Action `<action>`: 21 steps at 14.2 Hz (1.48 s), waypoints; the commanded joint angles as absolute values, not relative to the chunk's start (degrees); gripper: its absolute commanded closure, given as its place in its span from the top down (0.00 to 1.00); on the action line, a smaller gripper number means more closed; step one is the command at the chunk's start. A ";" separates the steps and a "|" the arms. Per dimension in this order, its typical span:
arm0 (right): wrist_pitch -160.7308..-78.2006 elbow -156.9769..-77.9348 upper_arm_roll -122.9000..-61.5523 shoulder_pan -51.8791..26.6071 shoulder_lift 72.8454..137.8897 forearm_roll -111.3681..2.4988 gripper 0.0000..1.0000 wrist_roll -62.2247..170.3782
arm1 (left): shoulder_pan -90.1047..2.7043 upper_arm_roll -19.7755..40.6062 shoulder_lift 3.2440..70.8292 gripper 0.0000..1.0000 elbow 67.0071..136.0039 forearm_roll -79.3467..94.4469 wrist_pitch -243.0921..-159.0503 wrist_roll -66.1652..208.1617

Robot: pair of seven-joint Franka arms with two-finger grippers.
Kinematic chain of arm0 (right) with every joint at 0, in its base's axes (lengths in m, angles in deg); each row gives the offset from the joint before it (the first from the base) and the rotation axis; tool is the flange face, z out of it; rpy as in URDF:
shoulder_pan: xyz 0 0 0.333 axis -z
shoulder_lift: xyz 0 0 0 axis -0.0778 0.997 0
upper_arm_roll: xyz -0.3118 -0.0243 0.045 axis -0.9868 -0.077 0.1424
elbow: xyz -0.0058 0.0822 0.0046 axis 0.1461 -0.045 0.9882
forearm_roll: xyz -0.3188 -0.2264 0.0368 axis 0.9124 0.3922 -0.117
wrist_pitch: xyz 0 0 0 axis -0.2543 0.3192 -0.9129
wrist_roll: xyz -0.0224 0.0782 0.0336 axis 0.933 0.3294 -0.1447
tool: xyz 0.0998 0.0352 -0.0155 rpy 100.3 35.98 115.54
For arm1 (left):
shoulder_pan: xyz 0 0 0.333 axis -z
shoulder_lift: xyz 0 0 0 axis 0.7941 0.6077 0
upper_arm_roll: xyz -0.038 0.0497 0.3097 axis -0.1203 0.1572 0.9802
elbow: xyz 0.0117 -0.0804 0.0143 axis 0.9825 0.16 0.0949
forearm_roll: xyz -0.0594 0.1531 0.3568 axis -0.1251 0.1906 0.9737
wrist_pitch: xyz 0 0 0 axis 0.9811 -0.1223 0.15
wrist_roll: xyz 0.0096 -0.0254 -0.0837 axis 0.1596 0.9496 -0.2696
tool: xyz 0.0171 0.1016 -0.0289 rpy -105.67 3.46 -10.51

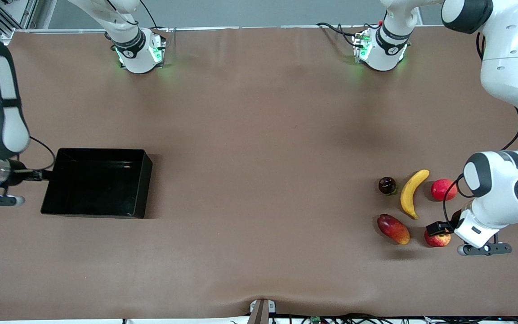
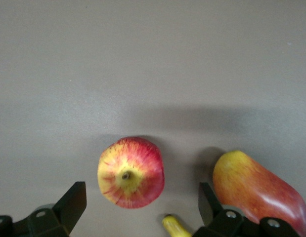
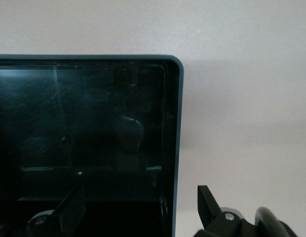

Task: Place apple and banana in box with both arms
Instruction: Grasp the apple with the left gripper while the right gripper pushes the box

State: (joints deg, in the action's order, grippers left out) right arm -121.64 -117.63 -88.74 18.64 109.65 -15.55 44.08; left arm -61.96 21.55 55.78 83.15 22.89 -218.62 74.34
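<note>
My right gripper grabs the black box by its end's rim [image 1: 48,189] next. Then it brings the box near the banana [image 1: 413,194] and apple.
The apple [image 1: 439,240], red with a yellow stem dimple, lies nearest the front camera at the left arm's end of the table. My left gripper [image 1: 438,227] hangs just over it, open. In the left wrist view the apple [image 2: 131,172] sits between the spread fingers [image 2: 72,203], untouched. The banana [image 1: 413,194] lies farther from the front camera; its tip [image 2: 174,226] shows. The black box [image 1: 147,180] stands at the right arm's end. My right gripper [image 1: 38,174] is open at its end wall [image 3: 175,148], one finger [image 3: 210,203] outside, the other over the inside.
A red-and-yellow mango [image 1: 393,228] lies beside the apple, close to one left finger [image 2: 259,190]. A plain red round fruit [image 1: 443,189] and a dark round fruit [image 1: 387,185] flank the banana. The brown tabletop is bare between the fruits and the box.
</note>
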 commanded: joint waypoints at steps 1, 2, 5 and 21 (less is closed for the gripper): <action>-123.55 -118.53 -87.57 22.64 112.14 -15.12 0.99 37.26 | -62.51 21.27 57.82 1.00 81.69 23.49 -219.87 70.69; -123.99 -119.15 -87.57 22.39 112.05 -15.21 0.73 35.83 | -62.42 21.36 58.17 1.00 81.69 23.75 -221.01 70.16; -123.73 -119.16 -87.57 22.92 112.14 -15.30 0.00 35.82 | -62.07 22.76 59.40 1.00 81.69 24.19 -223.48 70.07; -98.69 -109.58 -86.69 18.37 110.38 -32.70 0.00 42.29 | -61.89 22.15 56.96 0.00 82.30 27.70 -222.09 71.65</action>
